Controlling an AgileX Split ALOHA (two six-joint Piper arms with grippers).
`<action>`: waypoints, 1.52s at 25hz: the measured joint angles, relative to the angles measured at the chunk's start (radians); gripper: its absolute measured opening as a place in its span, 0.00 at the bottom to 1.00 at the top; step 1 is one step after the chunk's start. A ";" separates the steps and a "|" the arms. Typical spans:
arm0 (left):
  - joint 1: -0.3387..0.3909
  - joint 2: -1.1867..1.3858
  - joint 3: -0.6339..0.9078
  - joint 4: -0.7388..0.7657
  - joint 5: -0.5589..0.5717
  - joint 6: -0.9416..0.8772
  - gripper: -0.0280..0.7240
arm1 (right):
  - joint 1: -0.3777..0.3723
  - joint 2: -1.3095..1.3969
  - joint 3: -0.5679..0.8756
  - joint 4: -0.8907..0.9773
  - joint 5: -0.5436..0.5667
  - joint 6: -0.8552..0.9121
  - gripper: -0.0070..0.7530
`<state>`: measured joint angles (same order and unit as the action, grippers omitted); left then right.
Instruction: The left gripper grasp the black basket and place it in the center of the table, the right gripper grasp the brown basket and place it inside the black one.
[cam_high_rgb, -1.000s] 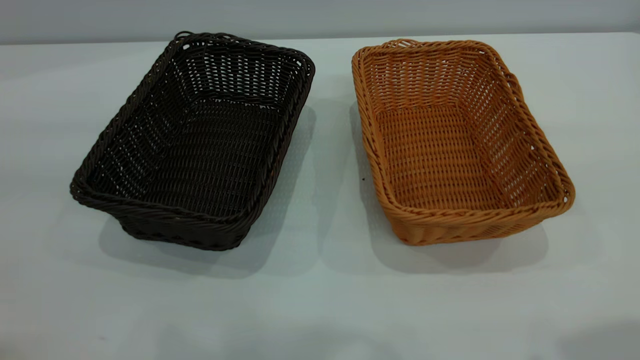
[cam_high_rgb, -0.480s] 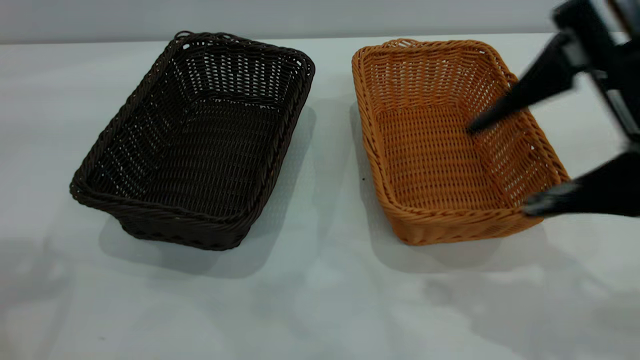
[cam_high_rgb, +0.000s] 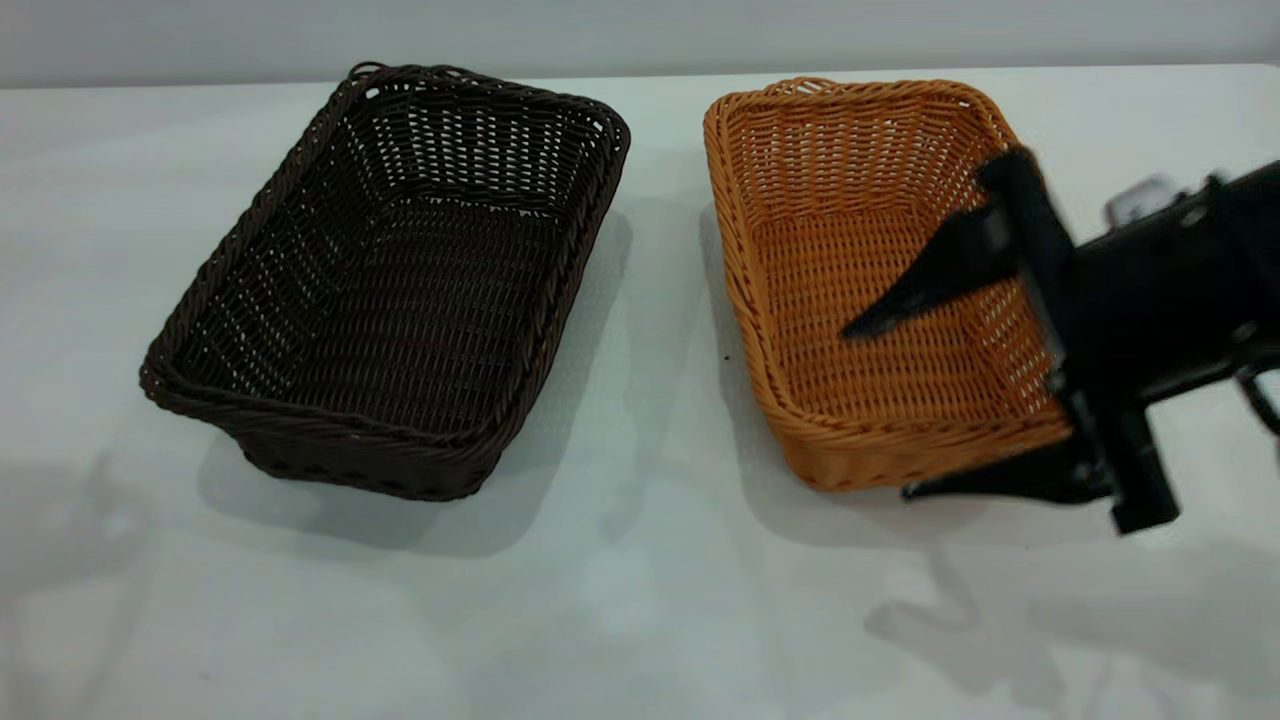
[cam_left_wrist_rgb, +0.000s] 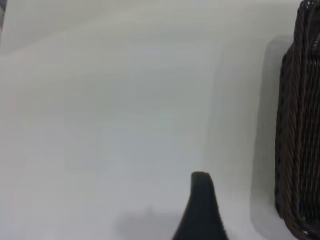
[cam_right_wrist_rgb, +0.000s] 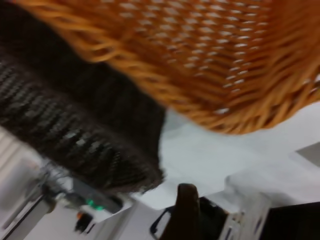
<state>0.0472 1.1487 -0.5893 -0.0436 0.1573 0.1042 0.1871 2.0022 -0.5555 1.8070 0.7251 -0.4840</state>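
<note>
I will next grab the brown basket's near side with my right gripper, one finger inside and one outside, so its base stays free to go inside the black basket.
The black basket (cam_high_rgb: 390, 280) stands on the table (cam_high_rgb: 640, 620) at the left. The brown basket (cam_high_rgb: 890, 270) stands beside it at the right, a gap between them. My right gripper (cam_high_rgb: 888, 408) is open at the brown basket's near right corner. One finger hangs over the basket's inside, and the other is outside its near wall, low by the table. It holds nothing. In the right wrist view the brown basket (cam_right_wrist_rgb: 210, 60) fills the top, with the black basket (cam_right_wrist_rgb: 65, 120) behind it. My left gripper (cam_left_wrist_rgb: 200, 210) is over bare table beside the black basket's outer wall (cam_left_wrist_rgb: 300, 125).
The table's far edge meets a grey wall behind both baskets. Bare table surface lies in front of the baskets and between them. Arm shadows fall on the near table at left and right.
My right arm has come into view from the right and moved down and left to the brown basket's near right corner. Neither basket has moved.
</note>
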 joint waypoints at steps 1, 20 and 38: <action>0.000 0.001 0.000 0.000 -0.004 0.000 0.74 | 0.016 0.014 -0.012 0.000 -0.020 0.012 0.79; 0.000 0.114 -0.035 0.000 -0.055 -0.053 0.74 | 0.152 0.069 -0.156 0.013 -0.523 0.322 0.79; -0.154 0.824 -0.684 0.000 0.308 -0.047 0.74 | 0.152 0.183 -0.191 0.015 -0.495 0.341 0.72</action>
<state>-0.1071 1.9724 -1.2735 -0.0436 0.4655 0.0574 0.3389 2.1847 -0.7465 1.8218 0.2300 -0.1433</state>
